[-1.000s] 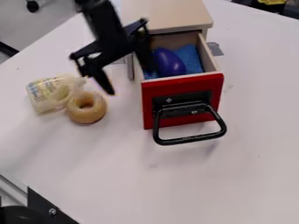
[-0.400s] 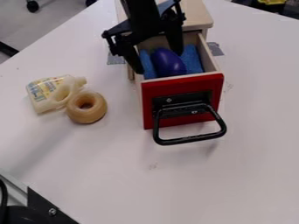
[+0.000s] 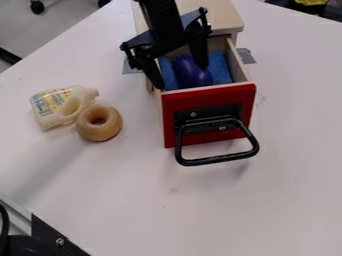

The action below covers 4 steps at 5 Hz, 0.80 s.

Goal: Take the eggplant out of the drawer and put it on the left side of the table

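The gripper grabs the eggplant [image 3: 194, 76] around its rounded body next, to take it from the drawer.
The black gripper [image 3: 182, 78] hangs over the open drawer near its left wall, its two fingers wide apart. One finger stands at the drawer's left wall, and the other overlaps the upper part of the purple eggplant [image 3: 194, 76]. The eggplant lies on blue cloth or sponge [image 3: 220, 68] inside the drawer [image 3: 210, 113], which has a red front and a black handle. Whether the gripper touches the eggplant I cannot tell. On its left, the white table [image 3: 93, 175] carries other items.
A cream bottle [image 3: 59, 106] with a label lies on the left part of the table, right beside a tan donut-like ring [image 3: 99, 129]. The wooden cabinet top [image 3: 217, 17] rises behind the drawer. A dark metal bracket [image 3: 57, 240] sits at the lower left corner.
The gripper moved right, from beside the drawer to over it, and then shifted slightly further and lower. Drawer, eggplant, bottle and ring have stayed in place.
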Each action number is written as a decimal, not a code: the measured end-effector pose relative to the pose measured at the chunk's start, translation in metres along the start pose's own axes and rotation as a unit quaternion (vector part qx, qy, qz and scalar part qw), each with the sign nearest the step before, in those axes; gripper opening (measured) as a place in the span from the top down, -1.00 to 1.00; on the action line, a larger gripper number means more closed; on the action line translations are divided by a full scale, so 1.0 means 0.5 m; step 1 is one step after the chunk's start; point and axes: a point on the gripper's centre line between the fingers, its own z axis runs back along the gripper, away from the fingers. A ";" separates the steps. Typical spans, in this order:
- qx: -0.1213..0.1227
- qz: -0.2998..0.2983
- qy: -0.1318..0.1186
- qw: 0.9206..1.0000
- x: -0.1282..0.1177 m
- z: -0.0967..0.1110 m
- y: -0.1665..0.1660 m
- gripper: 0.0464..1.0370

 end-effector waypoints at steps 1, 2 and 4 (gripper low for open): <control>0.004 0.000 0.002 1.000 -0.006 0.000 -0.002 -0.92; 0.014 -0.003 -0.002 1.000 -0.007 0.000 0.007 -0.92; 0.005 -0.007 0.001 1.000 -0.020 0.001 0.026 -0.92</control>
